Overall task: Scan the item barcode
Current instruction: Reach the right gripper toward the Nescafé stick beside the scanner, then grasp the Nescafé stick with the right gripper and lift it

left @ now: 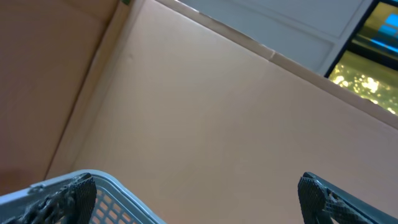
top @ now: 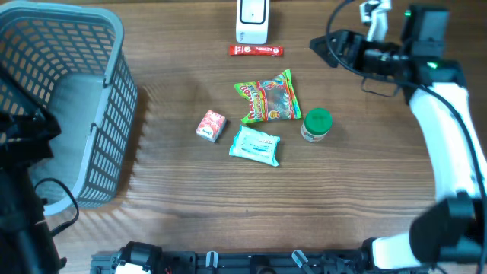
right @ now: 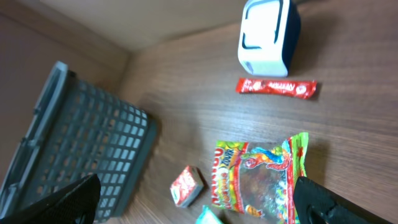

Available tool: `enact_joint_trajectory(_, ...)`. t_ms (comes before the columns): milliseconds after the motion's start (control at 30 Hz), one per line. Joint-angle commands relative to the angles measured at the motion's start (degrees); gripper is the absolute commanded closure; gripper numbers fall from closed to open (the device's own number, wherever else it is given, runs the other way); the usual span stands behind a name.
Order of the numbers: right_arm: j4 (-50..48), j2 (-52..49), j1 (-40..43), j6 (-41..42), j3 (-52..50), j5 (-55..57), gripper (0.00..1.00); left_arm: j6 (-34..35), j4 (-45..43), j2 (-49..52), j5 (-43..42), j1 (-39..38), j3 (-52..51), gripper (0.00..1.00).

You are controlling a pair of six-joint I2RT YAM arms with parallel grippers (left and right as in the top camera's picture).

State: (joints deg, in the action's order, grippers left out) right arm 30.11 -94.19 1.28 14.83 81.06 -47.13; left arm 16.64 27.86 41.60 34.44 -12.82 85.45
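My right gripper grabs the red stick pack by its end farther from the basket next, so the stick pack's length stays free for scanning.
Several items lie mid-table: a colourful candy bag (top: 268, 97) (right: 261, 177), a small red box (top: 211, 125) (right: 187, 186), a pale tissue pack (top: 255, 144), a green-lidded jar (top: 316, 125) and a red stick pack (top: 256, 50) (right: 275, 86). The white barcode scanner (top: 252, 23) (right: 266, 36) stands at the far edge. My right gripper (top: 326, 52) (right: 193, 202) hovers open at the upper right, above and apart from the items, holding nothing. My left gripper (left: 199, 199) is open and empty beside the basket rim (left: 118, 186). No barcode shows on any item.
A grey plastic basket (top: 68, 99) (right: 81, 143) fills the left side of the table. The left arm (top: 23, 152) sits at its near corner. The right arm's white link (top: 449, 129) runs down the right edge. A wall rises behind the table.
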Motion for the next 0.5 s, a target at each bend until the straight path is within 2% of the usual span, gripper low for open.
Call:
enact_joint_trajectory(0,-1.6,-4.5,-2.4,-1.4,3.3,0.8,0.0,0.1,-0.3,-1.7,0.1,2.7,-0.5,0.0)
enact_joint_trajectory(167,-1.4,-9.5,-8.0,-10.1,11.8,17.0,0.0,0.6,-0.3,-1.9,0.1,10.6,-1.2,0.0)
enact_joint_trajectory(267,-2.7,-15.6,-10.1,-12.3,16.8,17.5,0.0,0.6,-2.5,-1.9,-0.3,14.9,-3.3,0.0)
enact_joint_trajectory(467,-4.1,-31.4,-13.0,-19.7,25.8,16.0,0.03,6.3,-3.3,-1.9,-0.3,20.1,-4.6,0.0)
